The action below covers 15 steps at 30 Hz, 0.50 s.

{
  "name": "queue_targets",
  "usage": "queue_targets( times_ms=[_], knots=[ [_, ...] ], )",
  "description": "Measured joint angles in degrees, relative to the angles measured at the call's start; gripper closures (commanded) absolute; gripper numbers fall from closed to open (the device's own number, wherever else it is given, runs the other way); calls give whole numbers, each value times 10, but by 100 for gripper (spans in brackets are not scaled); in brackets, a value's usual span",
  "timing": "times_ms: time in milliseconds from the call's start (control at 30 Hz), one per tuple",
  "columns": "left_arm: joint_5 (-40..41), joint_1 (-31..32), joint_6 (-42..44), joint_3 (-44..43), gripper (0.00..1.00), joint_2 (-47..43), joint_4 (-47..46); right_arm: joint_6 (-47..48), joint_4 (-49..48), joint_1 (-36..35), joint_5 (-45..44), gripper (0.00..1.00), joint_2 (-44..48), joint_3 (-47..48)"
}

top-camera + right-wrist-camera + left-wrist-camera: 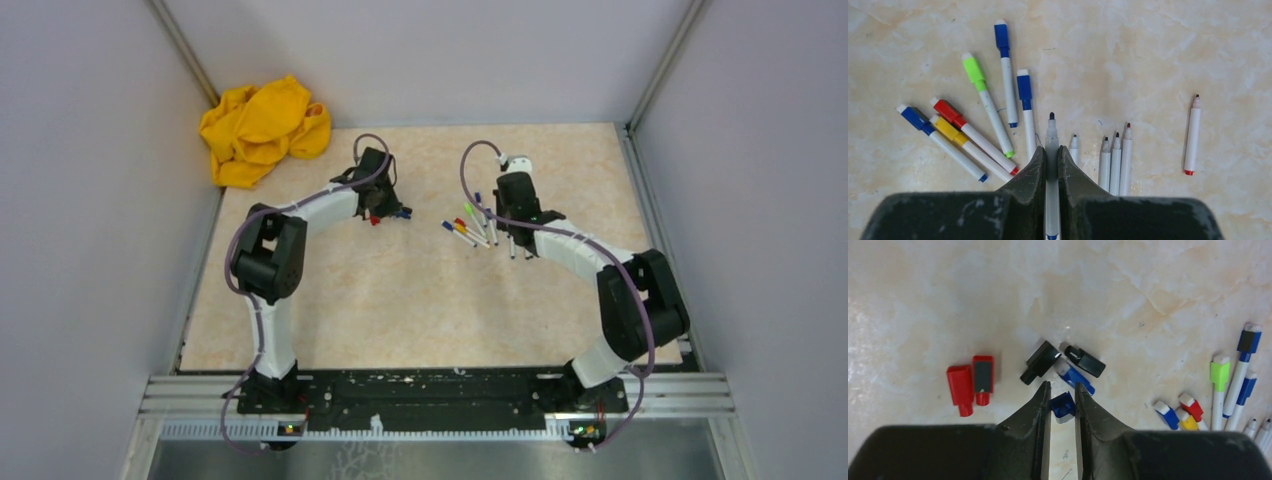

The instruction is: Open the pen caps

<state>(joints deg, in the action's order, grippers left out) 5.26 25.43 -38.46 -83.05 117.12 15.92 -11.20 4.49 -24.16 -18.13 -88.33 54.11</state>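
Note:
My right gripper should keep holding the held pen, because it is beside a blue-capped pen and would drop short if I opened now. I should lower the gripper about 6 cm and move it about 3 cm to the right first, then let go of the pen.
My left gripper (1063, 389) is shut on a small blue pen cap (1064, 406), held just above the table. Beyond its tips lie loose caps: two red (960, 386), two black (1040, 361) and one blue (1075, 377). My right gripper (1051, 148) is shut on an uncapped white pen (1051, 131) with a dark tip and a blue end. To its left fan several pens with caps on: blue (1002, 35), green (973, 68), red (945, 110) and yellow (947, 128). Uncapped barrels (1116, 160) lie to its right, and one with a red end (1192, 135) lies farther off.
A crumpled yellow cloth (262, 128) sits at the far left corner. Grey walls close in the table on three sides. A black rail (430, 390) carries both arm bases at the near edge. The capped pens (468, 226) lie between the two wrists.

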Motion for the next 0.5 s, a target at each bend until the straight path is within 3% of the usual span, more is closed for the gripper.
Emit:
queue_targets(
  times_ms=[500],
  knots=[
    [36, 0, 6, 34, 86, -12, 19, -22, 31, 32, -24, 100, -44, -1]
  ],
)
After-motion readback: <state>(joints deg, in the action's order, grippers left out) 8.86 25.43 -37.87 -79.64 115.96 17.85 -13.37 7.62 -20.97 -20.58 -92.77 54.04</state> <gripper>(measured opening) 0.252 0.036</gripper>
